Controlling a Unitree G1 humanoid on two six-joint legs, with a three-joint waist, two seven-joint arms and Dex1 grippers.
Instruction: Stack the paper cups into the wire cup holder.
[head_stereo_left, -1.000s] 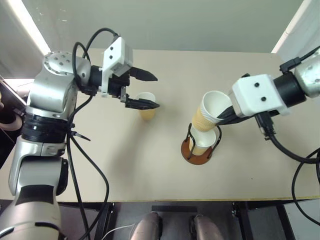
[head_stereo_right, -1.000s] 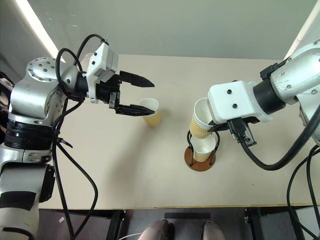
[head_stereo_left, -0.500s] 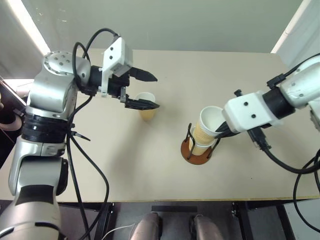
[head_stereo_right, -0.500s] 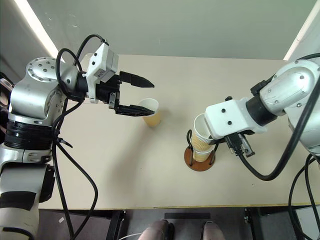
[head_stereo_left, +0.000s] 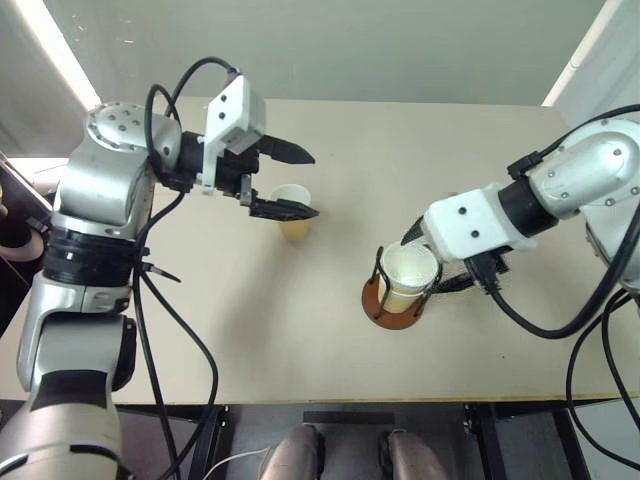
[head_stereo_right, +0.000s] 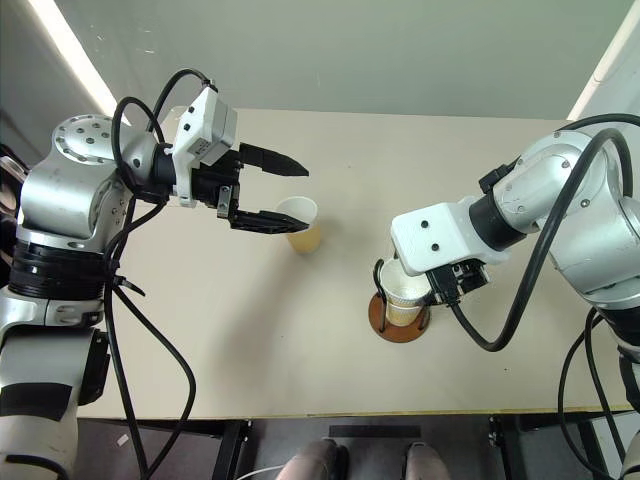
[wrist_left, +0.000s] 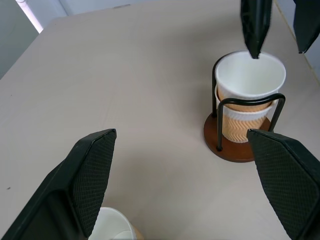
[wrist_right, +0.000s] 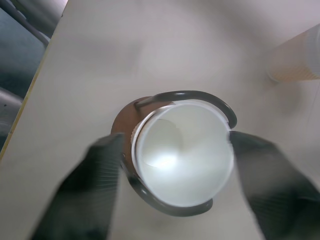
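Note:
The paper cup's sleeved body is round and sloping, so the left gripper needs to pinch the cup next by the thin side at its open rim (head_stereo_left: 307, 193).
The wire cup holder (head_stereo_left: 376, 300), a reddish-brown disc with black wire loops, stands right of the table's middle. Two paper cups (head_stereo_left: 408, 270) sit nested upright inside it. My right gripper (head_stereo_left: 433, 258) hangs just over the top cup (wrist_right: 182, 150), open, one finger (wrist_right: 100, 185) on each side of the rim. A third paper cup (head_stereo_left: 293, 224) stands alone toward the left. My left gripper (head_stereo_left: 305, 183) hovers open just above and beside that loose cup (wrist_left: 112, 226), pointing toward the holder (wrist_left: 235, 150).
The tan table (head_stereo_left: 250, 330) has bare room in front of the holder and between the two arms. Its front edge (head_stereo_left: 330, 400) runs close below. Black cables (head_stereo_left: 560, 320) hang off the right arm beside the holder.
My right gripper came down with the tilted cup, set it upright into the cup in the holder, and opened. The left arm and the loose cup have not moved.

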